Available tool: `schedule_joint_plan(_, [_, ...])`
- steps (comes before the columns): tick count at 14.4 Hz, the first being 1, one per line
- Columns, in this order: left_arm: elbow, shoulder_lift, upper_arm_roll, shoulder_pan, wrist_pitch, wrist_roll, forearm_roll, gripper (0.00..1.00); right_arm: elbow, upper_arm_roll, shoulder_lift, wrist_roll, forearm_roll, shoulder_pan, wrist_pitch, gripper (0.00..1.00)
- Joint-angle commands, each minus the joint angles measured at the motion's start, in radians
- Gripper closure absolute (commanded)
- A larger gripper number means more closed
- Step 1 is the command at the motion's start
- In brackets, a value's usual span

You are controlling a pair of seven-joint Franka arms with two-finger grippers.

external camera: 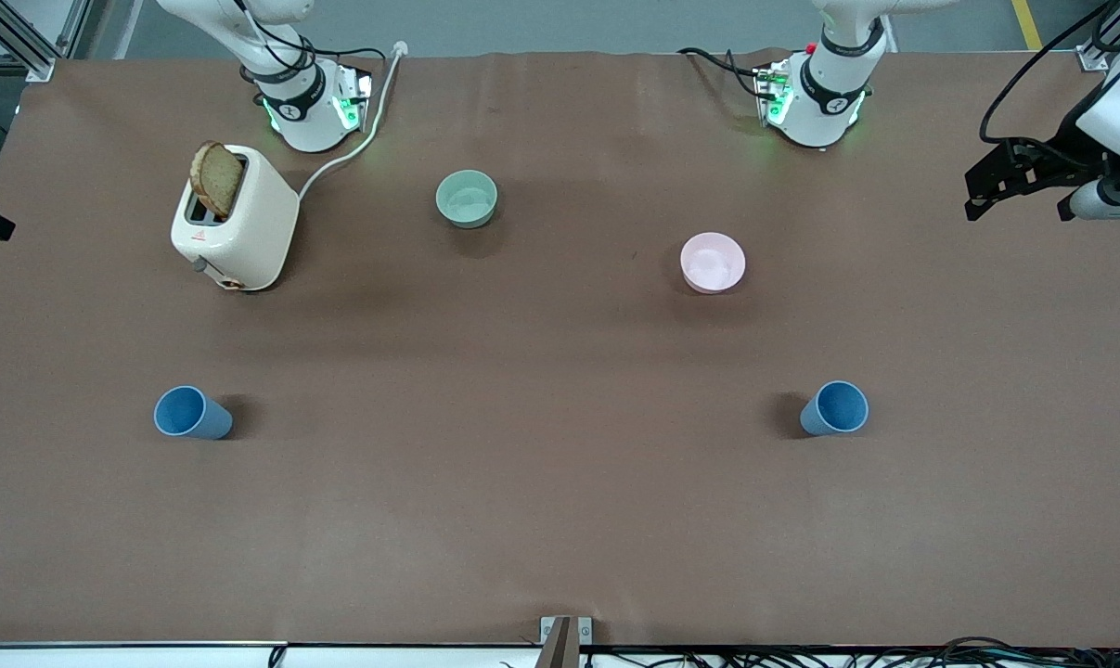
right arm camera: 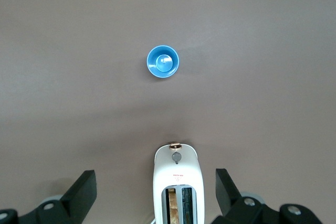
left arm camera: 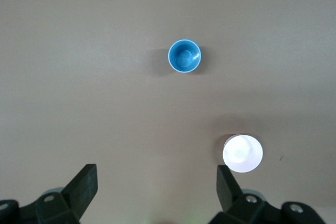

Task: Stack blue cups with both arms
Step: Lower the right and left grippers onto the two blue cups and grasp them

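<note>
The left gripper grabs the blue cup beside the pink bowl [external camera: 712, 262], by its rim [external camera: 834, 384], next, to stack the blue cups.
Two blue cups stand upright and apart on the brown table. One cup [external camera: 191, 413] is toward the right arm's end and also shows in the right wrist view [right arm camera: 162, 62]. The other cup [external camera: 835, 408] is toward the left arm's end and shows in the left wrist view [left arm camera: 184, 56]. My left gripper [left arm camera: 156, 174] is open and empty, high over the table beside the pink bowl [left arm camera: 242, 153]. My right gripper [right arm camera: 155, 177] is open and empty, high over the toaster [right arm camera: 176, 182]. Both cups sit nearer the front camera than the bowls.
A cream toaster [external camera: 238, 219] with a slice of bread [external camera: 216, 178] and a white cord stands near the right arm's base. A pale green bowl [external camera: 467, 199] and a pink bowl [external camera: 713, 263] sit between the bases and the cups. The arm bases [external camera: 819, 93] stand at the table's edge.
</note>
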Motion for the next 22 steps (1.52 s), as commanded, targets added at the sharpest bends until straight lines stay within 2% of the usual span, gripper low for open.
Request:
schedule_joint_plan(1, [0.008,-0.004,-0.002,0.003,-0.007,0.015,0.011,0.00,0.019,0.010,0.007,0.000,-0.032,0.007,-0.015,0.00])
schedule_joint_plan(3, [0.040,0.016,0.001,0.006,-0.007,0.013,0.018,0.00,0.019,0.009,0.007,0.001,-0.026,0.006,-0.015,0.00])
schedule_joint_plan(5, [0.078,0.098,-0.002,0.002,-0.004,0.016,0.073,0.00,0.019,0.009,0.007,0.001,-0.019,0.004,-0.015,0.00])
schedule_joint_plan(7, [0.075,0.178,-0.003,-0.006,0.046,-0.011,0.122,0.00,0.019,0.009,0.008,0.000,-0.018,0.004,-0.014,0.00])
schedule_joint_plan(9, [0.026,0.250,-0.003,0.011,0.154,-0.022,0.120,0.00,0.017,0.007,0.010,-0.012,-0.017,-0.003,-0.014,0.00])
schedule_joint_plan(11, [-0.070,0.281,-0.003,0.040,0.272,-0.031,0.104,0.00,0.011,0.007,0.031,-0.011,-0.031,0.003,-0.006,0.00])
schedule_joint_plan(13, [-0.173,0.297,-0.005,0.042,0.399,-0.035,0.075,0.00,0.009,0.007,0.103,-0.017,-0.029,-0.009,0.046,0.00])
schedule_joint_plan(16, [-0.268,0.340,-0.003,0.040,0.559,-0.068,0.039,0.00,-0.004,0.005,0.249,-0.060,-0.031,-0.011,0.190,0.00])
schedule_joint_plan(18, [-0.276,0.389,-0.003,0.037,0.593,-0.094,0.039,0.00,-0.053,0.005,0.324,-0.078,-0.031,-0.022,0.338,0.00])
schedule_joint_plan(20, [-0.276,0.436,-0.003,0.039,0.634,-0.100,0.038,0.00,-0.150,0.005,0.369,-0.098,-0.029,-0.026,0.524,0.00])
schedule_joint_plan(22, [-0.275,0.470,-0.003,0.037,0.678,-0.102,0.038,0.00,-0.294,0.005,0.383,-0.124,-0.029,-0.028,0.743,0.00])
